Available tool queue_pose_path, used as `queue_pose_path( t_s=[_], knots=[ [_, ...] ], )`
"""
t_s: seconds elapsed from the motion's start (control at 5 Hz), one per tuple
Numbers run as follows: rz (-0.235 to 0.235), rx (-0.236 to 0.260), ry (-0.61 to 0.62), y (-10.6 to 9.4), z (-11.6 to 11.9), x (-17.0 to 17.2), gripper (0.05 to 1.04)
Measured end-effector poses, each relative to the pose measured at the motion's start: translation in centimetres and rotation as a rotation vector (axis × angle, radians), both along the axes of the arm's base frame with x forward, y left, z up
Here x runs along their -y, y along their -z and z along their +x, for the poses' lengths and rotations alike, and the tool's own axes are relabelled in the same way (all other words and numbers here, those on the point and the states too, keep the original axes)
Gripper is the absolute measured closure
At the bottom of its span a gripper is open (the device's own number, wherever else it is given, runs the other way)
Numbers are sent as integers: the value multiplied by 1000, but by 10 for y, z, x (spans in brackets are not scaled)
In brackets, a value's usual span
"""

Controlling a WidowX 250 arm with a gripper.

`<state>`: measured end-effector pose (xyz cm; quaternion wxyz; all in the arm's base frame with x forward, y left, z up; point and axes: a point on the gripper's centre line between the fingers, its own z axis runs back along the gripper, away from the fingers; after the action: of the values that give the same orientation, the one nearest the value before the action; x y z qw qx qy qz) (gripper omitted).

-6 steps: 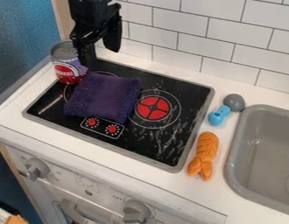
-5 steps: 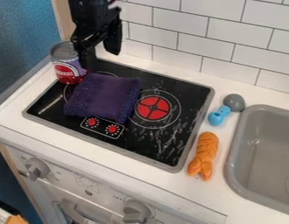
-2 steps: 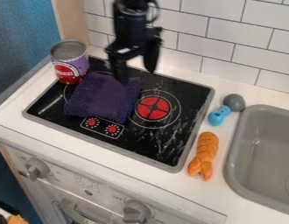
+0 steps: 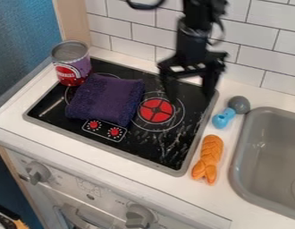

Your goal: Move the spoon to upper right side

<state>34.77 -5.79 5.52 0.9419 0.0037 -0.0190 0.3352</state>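
Note:
I should next pick up the spoon by its blue handle with my gripper, so the spoon can be moved with its round grey head free.
The black gripper (image 4: 190, 96) hangs over the back right part of the stove top, its two fingers spread apart with nothing between them. To its right and lower, the spoon (image 4: 225, 117), with a blue handle end and a round grey head, lies on the white counter between the stove's right edge and the sink. Its grey head points to the back right, close to the sink's corner. Gripper and spoon are apart.
A folded purple cloth (image 4: 106, 99) lies on the left of the black stove top (image 4: 168, 147), with a can (image 4: 72, 64) behind it. An orange braided bread (image 4: 208, 159) lies in front of the spoon. The grey sink (image 4: 270, 156) is at right, a tiled wall behind.
The gripper has moved right, from above the can and cloth at the upper left to the stove's back right. The spoon, cloth, can and bread have stayed in place.

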Motion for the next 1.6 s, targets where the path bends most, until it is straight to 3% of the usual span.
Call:
queue_pose_path(
  t_s=[0.4, 0.8, 1.2, 1.6],
  knots=[
    [-32, -17, 259, 17, 11, 30, 83],
    [-34, -48, 345, 36, 16, 35, 121],
    [-40, -4, 368, 38, 14, 40, 643],
    [-40, -1, 360, 37, 13, 39, 672]
  ],
)
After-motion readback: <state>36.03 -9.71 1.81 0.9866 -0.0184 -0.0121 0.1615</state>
